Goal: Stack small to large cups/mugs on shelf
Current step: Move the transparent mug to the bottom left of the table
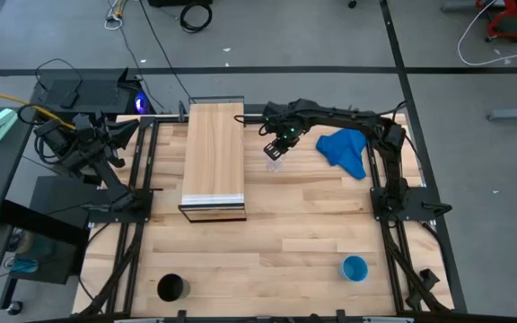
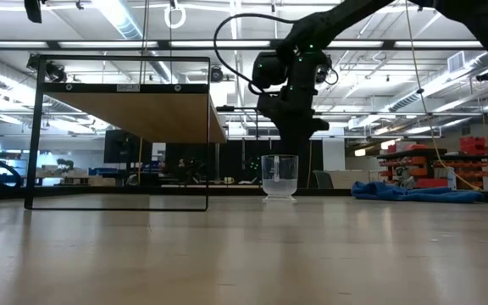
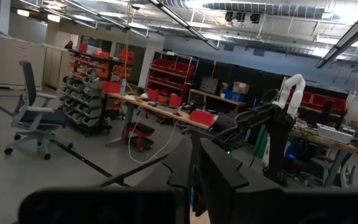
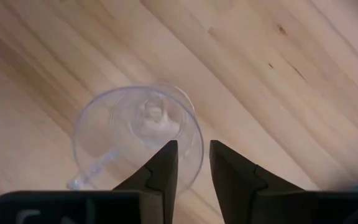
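Observation:
The clear glass cup should be grabbed next by its rim with my right gripper, to stack the cups by size on the shelf.
The small clear glass cup stands upright on its base on the tabletop, just right of the shelf. My right gripper hovers right above it, pointing down, narrowly open. One finger is over the cup's inside and one over the outside of its rim. The bright-blue cup stands near the table's near right edge. The black cup stands at the near left edge. My left arm waits folded off the table's left side.
A crumpled blue cloth lies on the table to the right of the glass cup, under the right arm. The shelf top is bare wood. Open tabletop lies between the shelf and the two near cups.

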`<act>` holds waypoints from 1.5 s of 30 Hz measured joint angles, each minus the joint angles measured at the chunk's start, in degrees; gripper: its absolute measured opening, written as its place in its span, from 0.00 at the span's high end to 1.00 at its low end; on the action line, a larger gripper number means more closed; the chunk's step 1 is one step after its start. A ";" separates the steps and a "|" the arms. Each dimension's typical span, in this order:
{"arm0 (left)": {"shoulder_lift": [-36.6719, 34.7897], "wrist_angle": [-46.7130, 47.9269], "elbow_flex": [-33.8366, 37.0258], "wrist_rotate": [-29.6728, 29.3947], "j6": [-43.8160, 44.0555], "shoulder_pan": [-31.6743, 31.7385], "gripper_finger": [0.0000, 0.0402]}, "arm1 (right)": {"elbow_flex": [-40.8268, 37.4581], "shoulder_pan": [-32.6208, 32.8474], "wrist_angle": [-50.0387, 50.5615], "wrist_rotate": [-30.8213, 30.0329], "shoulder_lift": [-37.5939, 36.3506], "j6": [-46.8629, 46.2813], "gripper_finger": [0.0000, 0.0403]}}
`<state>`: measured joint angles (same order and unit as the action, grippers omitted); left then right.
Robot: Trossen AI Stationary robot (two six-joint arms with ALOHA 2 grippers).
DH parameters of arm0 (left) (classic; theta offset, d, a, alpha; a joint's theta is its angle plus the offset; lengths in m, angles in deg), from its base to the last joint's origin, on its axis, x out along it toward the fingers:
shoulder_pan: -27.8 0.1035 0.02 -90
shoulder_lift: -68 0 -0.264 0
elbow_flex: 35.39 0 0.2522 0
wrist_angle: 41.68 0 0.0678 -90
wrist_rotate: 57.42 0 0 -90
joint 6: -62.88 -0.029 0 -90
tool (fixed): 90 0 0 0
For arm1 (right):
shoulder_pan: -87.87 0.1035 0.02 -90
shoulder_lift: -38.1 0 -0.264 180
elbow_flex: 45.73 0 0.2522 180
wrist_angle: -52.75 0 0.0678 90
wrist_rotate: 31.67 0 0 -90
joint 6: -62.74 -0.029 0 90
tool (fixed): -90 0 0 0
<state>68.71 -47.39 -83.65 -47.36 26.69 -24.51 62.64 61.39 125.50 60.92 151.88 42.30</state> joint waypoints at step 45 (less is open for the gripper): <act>0.00 0.05 0.00 0.02 0.16 -0.02 0.91 | 9.47 7.09 17.82 -4.40 -14.40 -2.66 0.99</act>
<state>68.71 -47.35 -83.65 -47.34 26.85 -24.54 72.11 68.48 143.31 56.52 137.47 39.64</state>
